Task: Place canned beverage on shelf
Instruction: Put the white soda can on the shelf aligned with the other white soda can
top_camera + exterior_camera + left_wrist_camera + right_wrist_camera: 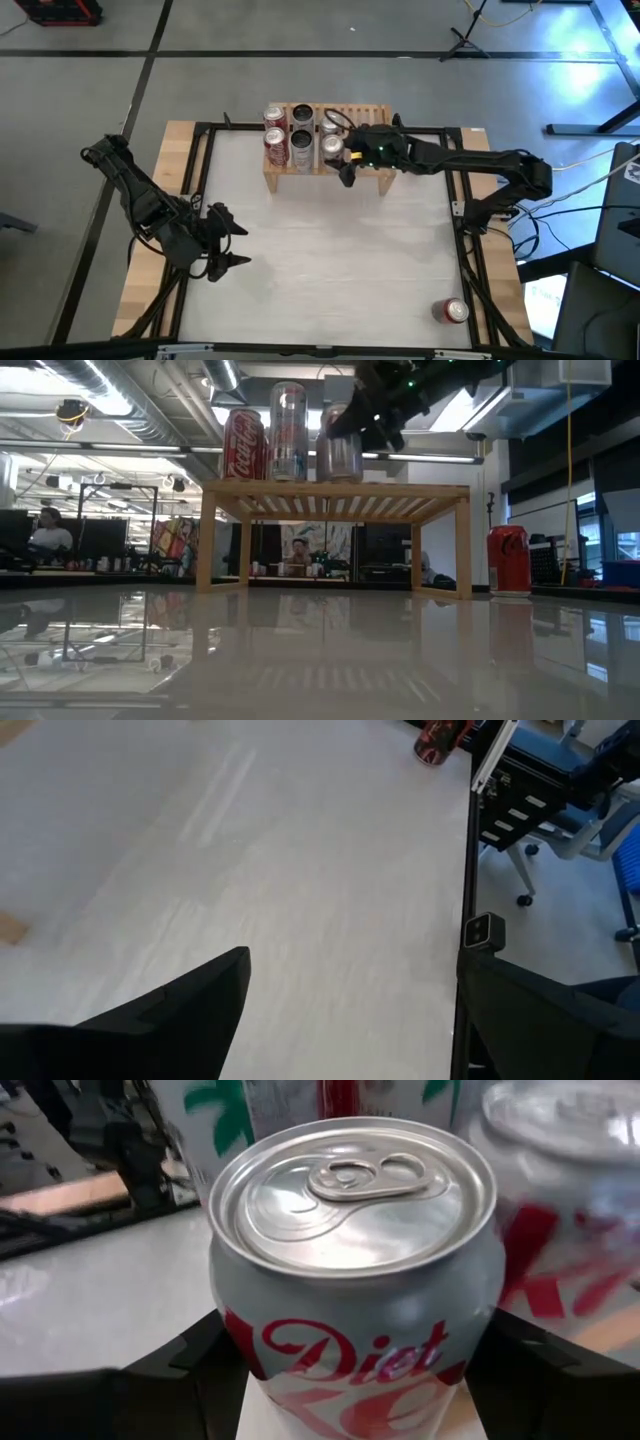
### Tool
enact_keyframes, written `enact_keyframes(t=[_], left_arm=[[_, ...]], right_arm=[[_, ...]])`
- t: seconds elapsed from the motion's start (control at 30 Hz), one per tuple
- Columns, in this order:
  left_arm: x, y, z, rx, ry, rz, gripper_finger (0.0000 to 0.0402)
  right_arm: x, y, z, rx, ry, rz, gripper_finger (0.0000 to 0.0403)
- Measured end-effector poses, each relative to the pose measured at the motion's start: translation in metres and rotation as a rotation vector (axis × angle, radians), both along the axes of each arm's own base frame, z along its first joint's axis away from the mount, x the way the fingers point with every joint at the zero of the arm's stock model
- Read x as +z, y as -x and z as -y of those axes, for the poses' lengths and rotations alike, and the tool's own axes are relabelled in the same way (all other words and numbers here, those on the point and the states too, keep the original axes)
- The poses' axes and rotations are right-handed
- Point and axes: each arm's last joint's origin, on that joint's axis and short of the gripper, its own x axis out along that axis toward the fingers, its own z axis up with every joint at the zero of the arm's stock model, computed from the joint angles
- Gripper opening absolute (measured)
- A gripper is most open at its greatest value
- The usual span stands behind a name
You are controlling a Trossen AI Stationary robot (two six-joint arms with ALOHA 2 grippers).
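Note:
The Diet Coke can is upright on the shelf's slatted top [356, 118] beside the other cans, so I should open my right gripper now, and the can would stay standing.
The light-wood shelf [365, 115] stands at the table's far middle, with several red and silver cans [288, 132] upright on the left part of its slatted top. My right gripper [341, 154] is over the shelf, shut on a silver Diet Coke can [350, 1250], which also shows in the low view [338, 458]. My left gripper [228, 245] is open and empty above the table's near left. A red can [452, 311] stands upright on its base at the near right corner. My right gripper pinches the silver can's side wall [232, 1342] between its two fingers [185, 1370], one on each side, below the can's top rim. The fingers come from the table's right, slanting down. The can is upright, and its base is on the shelf's slatted top [345, 483].
The shelf's right half [372, 112] is bare slats. A black frame [455, 190] runs around the white tabletop. In the low view, the red can [509, 560] stands right of the shelf's leg [463, 545]. People sit at desks in the room beyond.

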Motion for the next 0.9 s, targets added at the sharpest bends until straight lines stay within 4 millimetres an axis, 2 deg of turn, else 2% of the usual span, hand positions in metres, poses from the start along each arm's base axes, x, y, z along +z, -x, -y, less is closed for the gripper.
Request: enact_keyframes(t=[0.3,0.67,0.9], left_arm=[[0.0,0.0,0.0,0.001,0.003,0.004,0.0351],[0.0,0.0,0.0,0.001,0.005,0.004,0.0351],[0.0,0.0,0.0,0.001,0.005,0.003,0.0351]], right_arm=[[-0.006,-0.007,0.001,0.001,0.003,0.007,0.028],[-0.007,-0.008,0.001,0.002,0.003,-0.003,0.0355],[0.013,-0.011,0.002,0.009,0.03,0.04,0.0361]])
